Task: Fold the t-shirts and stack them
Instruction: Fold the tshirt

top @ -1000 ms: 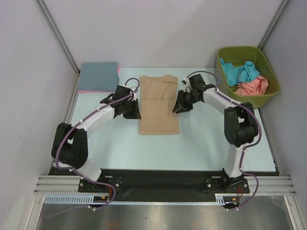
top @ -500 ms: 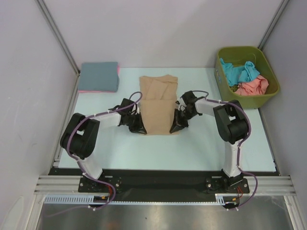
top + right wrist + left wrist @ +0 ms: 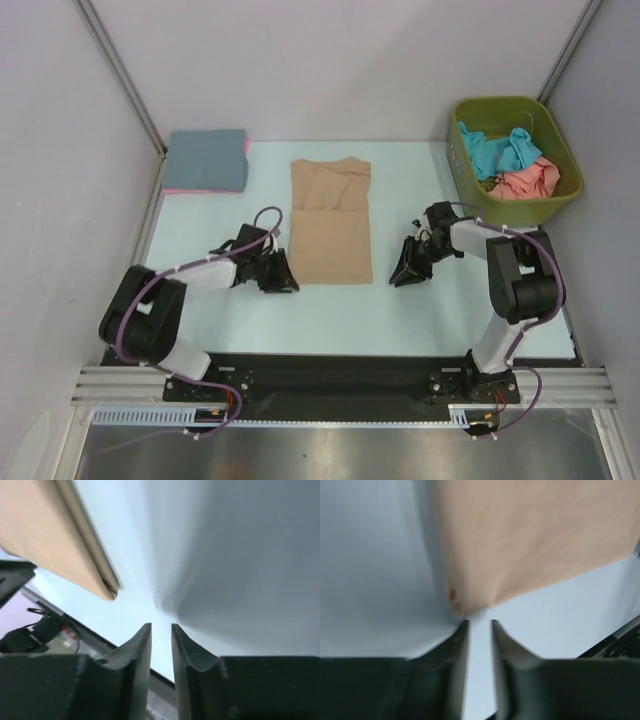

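Note:
Next, my left gripper needs to grip the tan t-shirt (image 3: 331, 220) by its near corner to fold it, leaving the opposite near corner for my right gripper.
A tan t-shirt (image 3: 331, 220) lies folded flat as a long rectangle in the middle of the table. My left gripper (image 3: 283, 277) sits low at its near left corner, jaws a narrow gap apart with only table between them. In the left wrist view the tan t-shirt (image 3: 520, 540) corner lies just ahead of the left gripper (image 3: 480, 622), not between the fingers. My right gripper (image 3: 403, 272) rests right of the shirt, apart from it. In the right wrist view the right gripper (image 3: 161, 627) is slightly open and empty, the tan t-shirt (image 3: 50, 535) off to its left.
A folded slate blue t-shirt (image 3: 207, 158) lies on a pink one (image 3: 180, 190) at the back left. The olive-green bin (image 3: 500, 102) at the back right holds a teal t-shirt (image 3: 497, 150) and a salmon t-shirt (image 3: 528, 182). Grey walls enclose the table (image 3: 330, 320).
Both grippers were at the tan t-shirt's near corners half a second ago; now both have let go and drawn back, the right one well out to the right. The shirt lies flat.

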